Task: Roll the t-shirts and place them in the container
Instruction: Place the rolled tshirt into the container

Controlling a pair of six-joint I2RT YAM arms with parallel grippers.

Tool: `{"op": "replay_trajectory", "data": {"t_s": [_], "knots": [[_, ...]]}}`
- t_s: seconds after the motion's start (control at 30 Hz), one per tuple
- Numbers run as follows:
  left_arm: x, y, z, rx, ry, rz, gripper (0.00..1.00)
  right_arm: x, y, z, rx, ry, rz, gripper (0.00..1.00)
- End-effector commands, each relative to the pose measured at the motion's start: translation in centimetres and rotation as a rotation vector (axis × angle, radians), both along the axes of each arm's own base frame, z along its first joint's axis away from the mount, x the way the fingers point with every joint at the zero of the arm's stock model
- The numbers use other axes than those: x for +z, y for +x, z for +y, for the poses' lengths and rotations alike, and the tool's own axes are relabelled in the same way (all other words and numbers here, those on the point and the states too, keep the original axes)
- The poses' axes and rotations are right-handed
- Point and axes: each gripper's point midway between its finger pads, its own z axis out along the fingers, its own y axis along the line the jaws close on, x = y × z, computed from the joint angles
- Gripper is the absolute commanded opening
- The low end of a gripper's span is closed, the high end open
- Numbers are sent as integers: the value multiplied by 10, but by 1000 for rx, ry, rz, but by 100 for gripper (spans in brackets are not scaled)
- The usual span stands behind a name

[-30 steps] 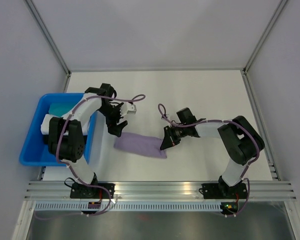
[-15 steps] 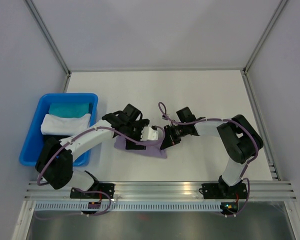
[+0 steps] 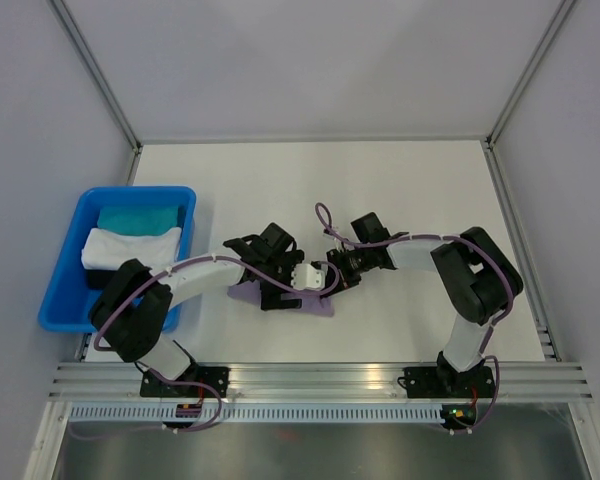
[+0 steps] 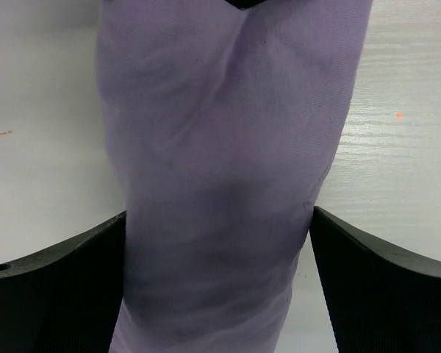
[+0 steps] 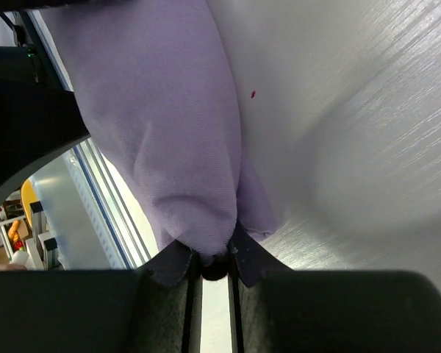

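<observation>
I will next grip the rolled lavender t-shirt across its width with my left gripper, to set it rolled in the blue bin.
The lavender t-shirt lies as a narrow rolled strip near the table's front, mostly under my left arm. In the left wrist view the t-shirt runs up the middle, and my left gripper stands wide open astride it, one finger on each side. My left gripper is over the strip's middle in the top view. My right gripper meets the strip's right end. In the right wrist view my right gripper is shut on a fold of the t-shirt.
A blue bin stands at the left edge, holding a teal cloth bundle and a white cloth bundle. A metal rail runs along the table's front. My left arm shows dark beside the shirt.
My left arm has swung from beside the bin across to the shirt, its open gripper now over the strip's middle. My right gripper has stayed at the strip's right end.
</observation>
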Motion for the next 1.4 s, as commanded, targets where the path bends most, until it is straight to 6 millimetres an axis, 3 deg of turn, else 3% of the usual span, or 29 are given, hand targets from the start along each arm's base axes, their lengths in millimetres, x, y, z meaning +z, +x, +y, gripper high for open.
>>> {"op": "replay_trajectory", "data": {"t_s": [0.0,0.2,0.4,0.5,0.53,0.63,0.87,0.9,0.93,1.13,1.2,1.37], "knots": [[-1,0,-7,29,-35,-3,100,-5,13,0,-21,-30,-23,18],[-25,-21,4,1,0,41,100,-4,12,1,-28,-25,-10,19],[-46,-10,17,16,64,-25,100,1,14,-1,-42,-29,-16,30],[-51,-8,18,2,81,-35,83,4,18,-5,-56,-41,-21,34],[-52,-8,19,-1,84,-34,70,7,18,-7,-55,-47,-22,38],[-54,-12,22,-14,90,-32,51,12,21,-19,-65,-85,-39,48],[-57,-16,33,-56,122,-53,27,29,42,-54,-143,-134,-111,51],[-56,-15,33,-59,124,-55,21,31,45,-56,-154,-137,-117,51],[-55,-15,33,-57,123,-56,3,33,48,-60,-159,-146,-130,51],[-27,-13,21,-72,59,-65,2,46,63,-77,-199,-168,-176,51],[-9,-10,15,-83,18,-92,2,49,67,-82,-220,-167,-188,51],[10,-6,16,-103,-16,-124,2,52,74,-87,-250,-166,-208,51]]}}
